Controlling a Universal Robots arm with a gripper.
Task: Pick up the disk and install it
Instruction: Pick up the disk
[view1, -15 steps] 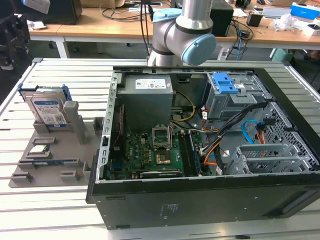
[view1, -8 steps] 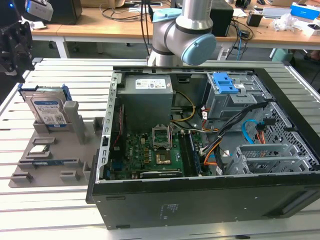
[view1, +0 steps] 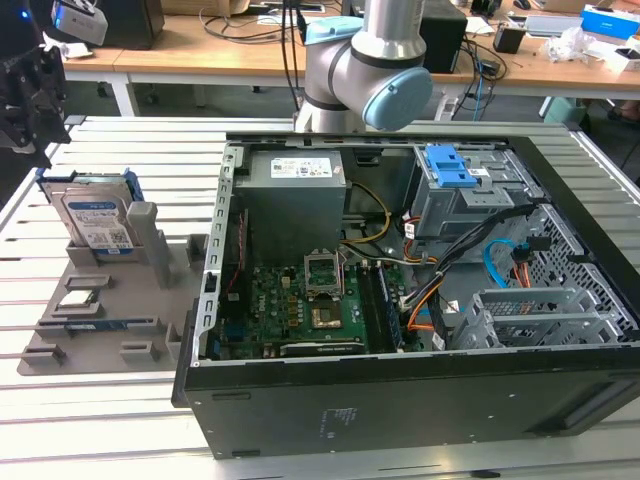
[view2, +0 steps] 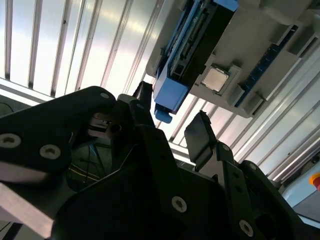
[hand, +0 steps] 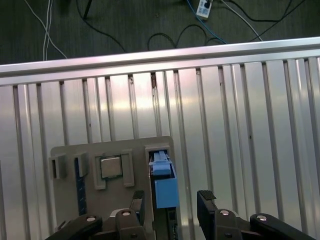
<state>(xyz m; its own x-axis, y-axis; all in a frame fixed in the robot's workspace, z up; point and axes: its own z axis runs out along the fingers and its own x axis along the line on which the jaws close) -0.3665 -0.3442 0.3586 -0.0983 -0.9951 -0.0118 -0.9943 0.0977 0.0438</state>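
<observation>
The disk's lower part is down in the holder slot, so the robot's gripper will grab the disk by its upstanding blue carrier end (hand: 166, 192) next.
The disk (view1: 95, 215) stands on edge in a slot of the grey holder (view1: 150, 275) at the exterior view's left, its silver face with a white-and-blue label framed by a blue carrier. My black gripper (view1: 28, 100) hangs above and a little to the left of it. In both wrist views the disk's blue carrier edge (hand: 164, 185) (view2: 172, 90) sits between the two spread fingers (hand: 205, 200), which stay apart from it. The gripper (hand: 171, 205) (view2: 170, 120) is open and holds nothing.
A small square processor chip (hand: 110, 166) (view1: 80, 298) lies in the same holder beside the disk. The open computer case (view1: 400, 260) takes up the middle and right, with a grey cage and blue latch (view1: 450, 170) inside. The slatted metal table (hand: 240, 125) has its edge close behind the holder.
</observation>
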